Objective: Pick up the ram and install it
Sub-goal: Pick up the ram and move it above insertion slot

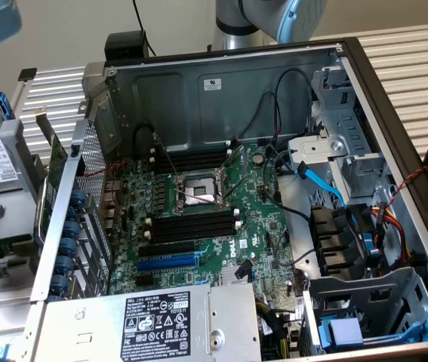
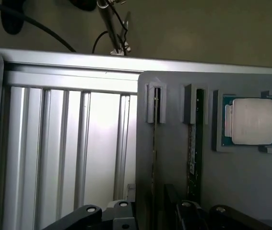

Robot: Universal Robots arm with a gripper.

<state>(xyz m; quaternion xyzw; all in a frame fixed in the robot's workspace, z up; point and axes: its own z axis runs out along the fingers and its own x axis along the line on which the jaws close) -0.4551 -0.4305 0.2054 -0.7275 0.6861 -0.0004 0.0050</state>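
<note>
My gripper is going to grab the ram next by the bare middle of its long edge (image 2: 153, 187), since the holder's raised slot goes around the ram's end.
In the wrist view, two ram sticks stand on edge in slots of a grey holder (image 2: 251, 191). One ram stick (image 2: 192, 148) shows its dark green board and a label; the other (image 2: 155, 143) is seen as a thin edge. My gripper (image 2: 155, 218) hovers over that end of the holder, open, its dark fingers (image 2: 121, 213) on either side of the thin-edged stick's line and not touching it. In the exterior view the gripper shows in part, dark, at the left edge. The black memory sockets (image 1: 191, 226) on the motherboard lie bare.
A silver processor (image 2: 252, 120) rests in the holder beside the sticks. Ribbed aluminium table (image 2: 68, 153) borders the holder. The open computer case (image 1: 221, 90) holds the processor socket (image 1: 198, 190), a blue expansion slot (image 1: 167, 262), loose cables (image 1: 312, 177), drive cages and a power supply (image 1: 153, 324).
</note>
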